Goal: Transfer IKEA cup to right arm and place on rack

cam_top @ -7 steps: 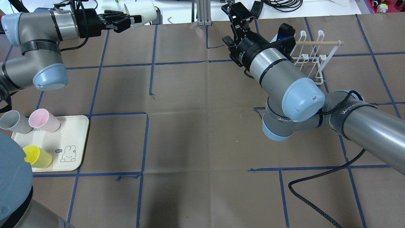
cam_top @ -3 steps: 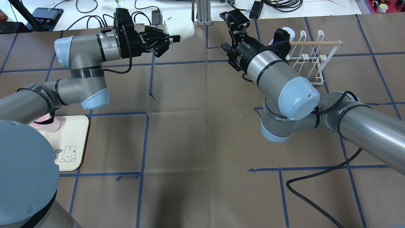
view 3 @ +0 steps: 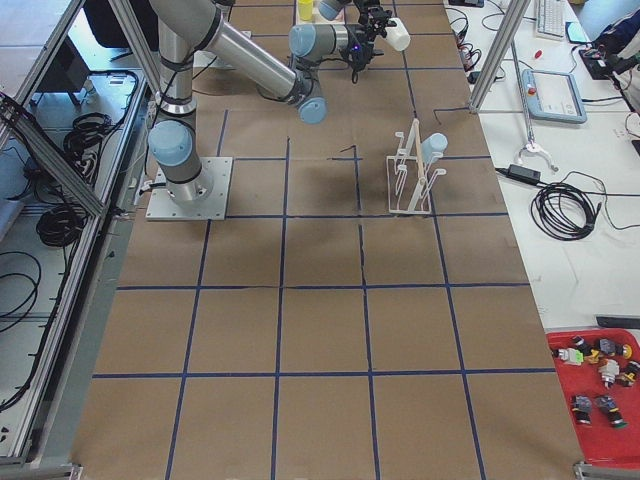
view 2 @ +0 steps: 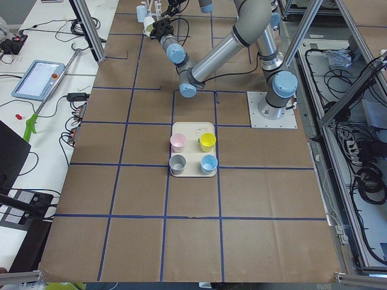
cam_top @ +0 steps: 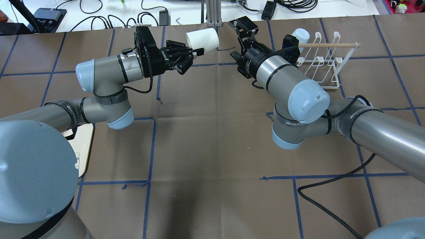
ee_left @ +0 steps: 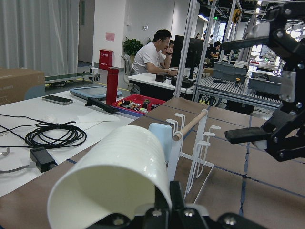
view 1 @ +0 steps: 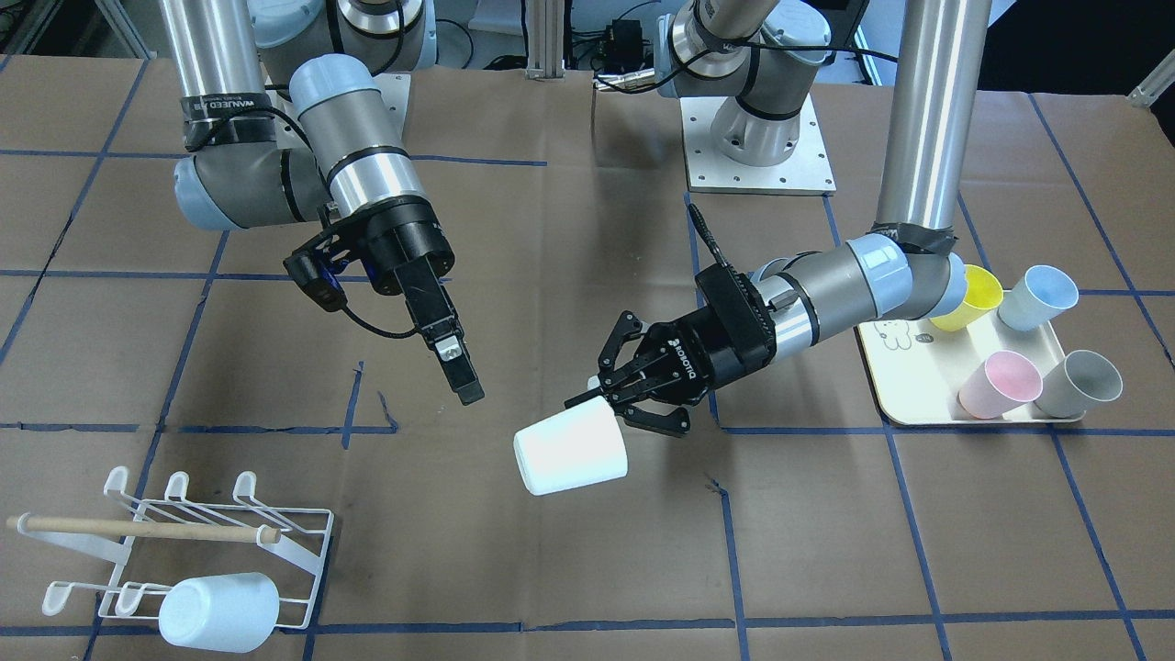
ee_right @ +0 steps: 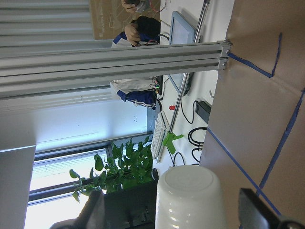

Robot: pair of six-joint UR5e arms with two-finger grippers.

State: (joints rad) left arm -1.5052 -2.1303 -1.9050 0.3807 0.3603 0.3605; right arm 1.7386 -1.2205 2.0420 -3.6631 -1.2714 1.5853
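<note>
My right gripper is to carry the white IKEA cup to the rack [view 1: 220, 529], so it needs to grab the cup by its base end [view 1: 534, 463] next.
My left gripper [cam_top: 195, 51] is shut on the rim of a white IKEA cup [cam_top: 202, 39] and holds it on its side above the table's far middle, base towards the right arm. It also shows in the front view [view 1: 569, 450]. My right gripper [cam_top: 235, 39] is open, a short gap right of the cup's base, not touching it. In the right wrist view the cup's base [ee_right: 190, 191] sits between the spread fingers [ee_right: 259, 214]. The white wire rack [cam_top: 323, 63] with its wooden dowel stands behind the right arm and holds a pale blue cup [view 1: 218, 612].
A cream tray [view 1: 918, 404] by the left arm's side holds yellow [view 1: 964, 294], blue [view 1: 1037, 296], pink [view 1: 1001, 384] and grey [view 1: 1083, 384] cups. A black cable [cam_top: 318, 205] hangs from the right arm above the table at the near right. Cables and an aluminium post lie beyond the far edge.
My left arm has swung right with the white cup, bringing it close to the right gripper. The right gripper has shifted slightly left, staying open.
</note>
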